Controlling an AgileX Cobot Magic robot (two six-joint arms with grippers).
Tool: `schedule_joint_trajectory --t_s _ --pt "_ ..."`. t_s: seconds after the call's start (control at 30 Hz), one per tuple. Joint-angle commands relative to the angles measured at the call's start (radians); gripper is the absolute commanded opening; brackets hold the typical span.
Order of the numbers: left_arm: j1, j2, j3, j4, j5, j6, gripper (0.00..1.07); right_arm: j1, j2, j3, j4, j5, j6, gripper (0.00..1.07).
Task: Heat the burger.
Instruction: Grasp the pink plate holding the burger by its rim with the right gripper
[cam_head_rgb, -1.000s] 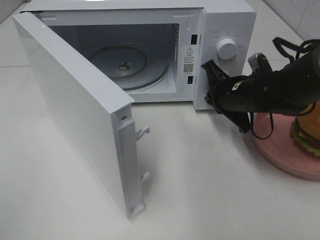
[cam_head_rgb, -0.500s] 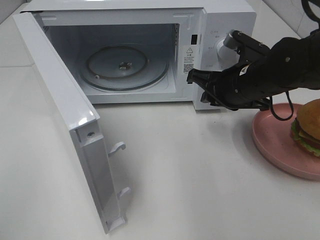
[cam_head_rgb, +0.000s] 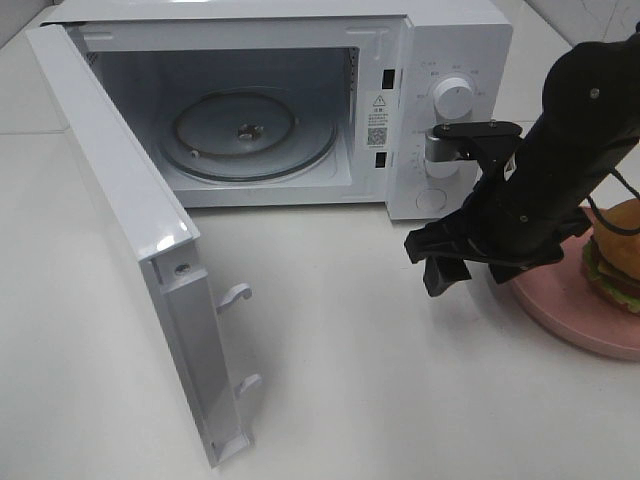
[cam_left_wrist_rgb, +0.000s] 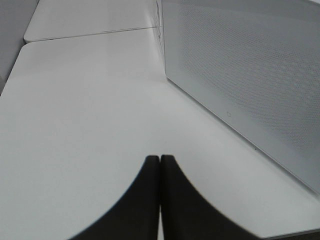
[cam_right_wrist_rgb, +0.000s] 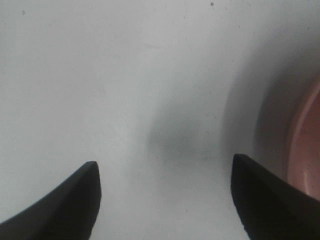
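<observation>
The burger (cam_head_rgb: 617, 256) needs to go into the open microwave. My right gripper should next grab the pink plate by its rim (cam_head_rgb: 528, 303) to carry it there.
The burger (cam_head_rgb: 617, 256), with a golden bun, lettuce and brown filling, sits on a pink plate (cam_head_rgb: 560, 312) at the right edge of the high view, partly behind my right arm. My right gripper (cam_head_rgb: 440, 265) points down at the table just left of the plate. It is open and empty in the right wrist view (cam_right_wrist_rgb: 165, 200), where the plate's rim (cam_right_wrist_rgb: 306, 150) shows beside one finger. The white microwave (cam_head_rgb: 455, 40) stands open with its glass turntable (cam_head_rgb: 245, 135) bare. My left gripper (cam_left_wrist_rgb: 160, 200) is shut and empty, low over the table beside the microwave door (cam_left_wrist_rgb: 250, 75).
The microwave door (cam_head_rgb: 130, 230) swings far out over the left half of the table toward the front. The control knob (cam_head_rgb: 452, 97) is on the microwave's right panel. My right arm (cam_head_rgb: 570, 150) stands between the microwave front and the plate.
The door swung wider open earlier and has since stayed still. My right gripper moved from the microwave's front down to the table beside the plate and now points downward.
</observation>
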Motion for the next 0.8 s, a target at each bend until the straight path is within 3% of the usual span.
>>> schedule_joint_trajectory --t_s 0.03,0.37,0.67,0.8 --pt "0.004 -0.02 0.001 -0.001 -0.011 -0.001 0.0 -0.002 -0.01 -0.024 -0.027 0.103 -0.015 0.72" --pt "0.004 -0.02 0.001 -0.001 -0.011 -0.001 0.0 -0.002 -0.01 -0.048 -0.114 0.233 0.001 0.72" --pt "0.004 -0.02 0.001 -0.001 -0.011 -0.001 0.0 -0.007 -0.001 -0.048 -0.236 0.211 0.05 0.72" --pt "0.004 -0.02 0.001 -0.001 -0.011 0.0 0.0 -0.065 0.041 -0.074 -0.237 0.205 0.037 0.71"
